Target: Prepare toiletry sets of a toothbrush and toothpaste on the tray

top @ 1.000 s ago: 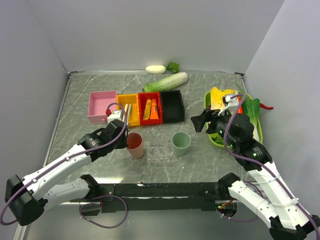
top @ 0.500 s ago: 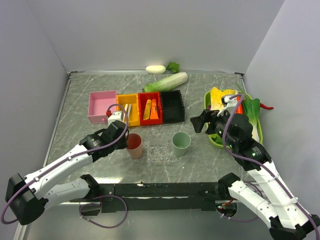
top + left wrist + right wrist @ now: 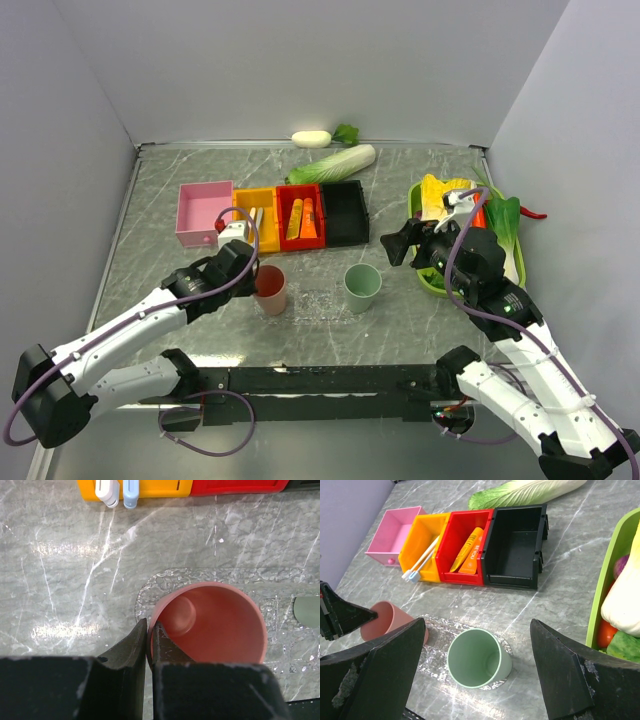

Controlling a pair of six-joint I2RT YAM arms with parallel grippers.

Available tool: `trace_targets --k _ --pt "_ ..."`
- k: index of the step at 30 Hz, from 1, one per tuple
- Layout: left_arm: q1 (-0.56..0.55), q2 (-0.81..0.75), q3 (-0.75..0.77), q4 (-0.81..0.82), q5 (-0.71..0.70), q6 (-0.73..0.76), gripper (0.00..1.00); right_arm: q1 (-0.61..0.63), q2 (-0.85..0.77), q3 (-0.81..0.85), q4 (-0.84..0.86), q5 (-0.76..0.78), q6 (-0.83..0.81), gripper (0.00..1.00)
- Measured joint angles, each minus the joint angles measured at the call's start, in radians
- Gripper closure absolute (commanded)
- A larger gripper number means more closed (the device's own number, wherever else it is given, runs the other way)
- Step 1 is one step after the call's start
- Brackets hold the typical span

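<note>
My left gripper opens next, since the pink cup's base stands on the clear tray, so the cup would keep standing.
A white and a light blue toothbrush [image 3: 254,218] lie in the orange bin [image 3: 262,236], also seen in the right wrist view [image 3: 422,557]; their heads show in the left wrist view [image 3: 107,487]. A yellow and an orange toothpaste tube [image 3: 300,218] lie in the red bin [image 3: 467,550]. The clear speckled tray [image 3: 318,303] lies in front of the bins. A pink cup [image 3: 270,290] stands on its left end and a green cup [image 3: 362,285] on its right end. My left gripper [image 3: 149,627] is shut on the pink cup's [image 3: 210,625] near rim. My right gripper [image 3: 477,625] is open and empty above the green cup [image 3: 479,659].
A pink bin [image 3: 203,213] stands left of the orange bin and an empty black bin [image 3: 343,212] right of the red one. A green vegetable tray [image 3: 428,280] is at the right. A cabbage [image 3: 335,163] and a white radish [image 3: 312,139] lie at the back.
The right gripper has edged slightly left. The left gripper stays shut on the pink cup's rim; the cup has not visibly moved.
</note>
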Motion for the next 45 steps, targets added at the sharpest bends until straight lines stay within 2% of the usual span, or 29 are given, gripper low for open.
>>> trace_targets --k 1,8,12,25,35,37,41,45 --pt "0.0 0.0 0.0 0.0 0.0 0.0 0.97 0.0 0.0 0.0 0.0 0.0 0.0 0.07" --pt "0.0 0.003 0.0 0.003 0.001 0.005 0.75 0.0 0.0 0.0 0.0 0.0 0.0 0.07" --pt "0.0 0.005 0.0 0.003 0.003 0.008 0.68 0.0 0.001 0.0 0.0 0.0 0.0 0.07" --pt "0.0 0.005 0.0 0.006 0.014 0.027 0.49 0.0 0.006 0.0 0.0 0.0 0.0 0.07" --pt "0.0 -0.028 0.0 0.008 0.039 0.053 0.44 0.0 0.006 0.0 0.0 0.0 0.0 0.07" --pt "0.0 -0.042 0.001 0.007 0.043 0.056 0.39 0.0 0.006 0.0 0.0 0.0 0.0 0.07" --pt "0.0 -0.077 0.007 0.007 0.053 0.07 0.36 0.0 0.006 0.0 0.0 0.0 0.0 0.07" --pt "0.0 -0.12 0.02 0.008 0.054 0.082 0.17 0.0 0.006 0.0 0.0 0.0 0.001 0.07"
